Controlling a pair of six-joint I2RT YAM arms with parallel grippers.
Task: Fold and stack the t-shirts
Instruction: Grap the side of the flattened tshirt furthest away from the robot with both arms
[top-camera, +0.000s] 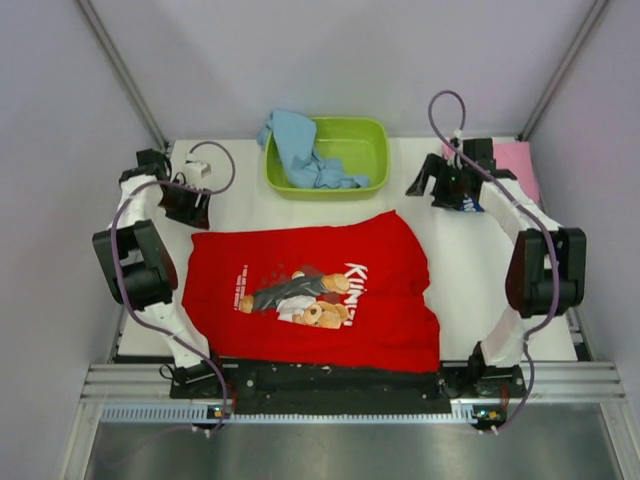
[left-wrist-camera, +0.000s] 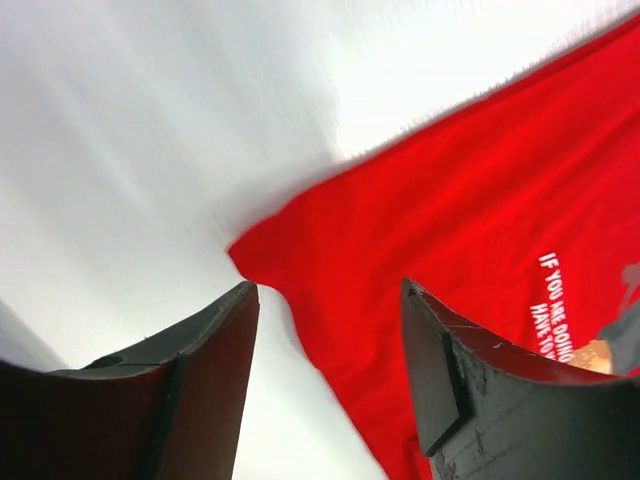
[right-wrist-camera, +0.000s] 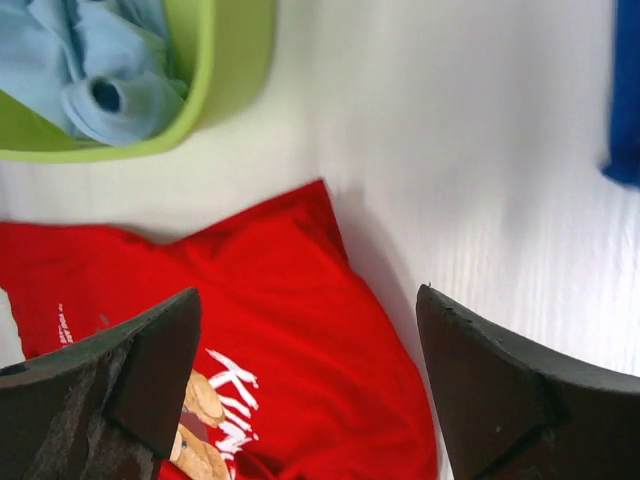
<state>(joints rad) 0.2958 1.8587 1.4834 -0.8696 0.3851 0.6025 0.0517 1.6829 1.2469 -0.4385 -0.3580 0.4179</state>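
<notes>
The red t-shirt's far edge should be folded toward me, so my right gripper should next grab the red t-shirt's far corner nearest the pink t-shirt.
The bright red t-shirt (top-camera: 320, 290) with teddy-bear print lies spread flat at the table's middle front. My left gripper (top-camera: 192, 212) hovers open and empty over its far left corner, and that corner (left-wrist-camera: 480, 220) shows between the jaws of the left gripper (left-wrist-camera: 328, 290) in the left wrist view. My right gripper (top-camera: 432, 190) is open and empty, above the table beyond the shirt's far right corner. In the right wrist view the right gripper (right-wrist-camera: 308, 295) frames the red shirt (right-wrist-camera: 250, 270). A light blue t-shirt (top-camera: 300, 150) lies crumpled in the basin. A pink t-shirt (top-camera: 515, 160) and a dark blue one (top-camera: 472, 203) lie at the back right.
The lime green basin (top-camera: 365, 135) stands at the back centre, and its rim (right-wrist-camera: 230, 70) shows in the right wrist view with the light blue cloth (right-wrist-camera: 90, 70). The dark blue cloth (right-wrist-camera: 625, 100) is at that view's right edge. White enclosure walls surround the table.
</notes>
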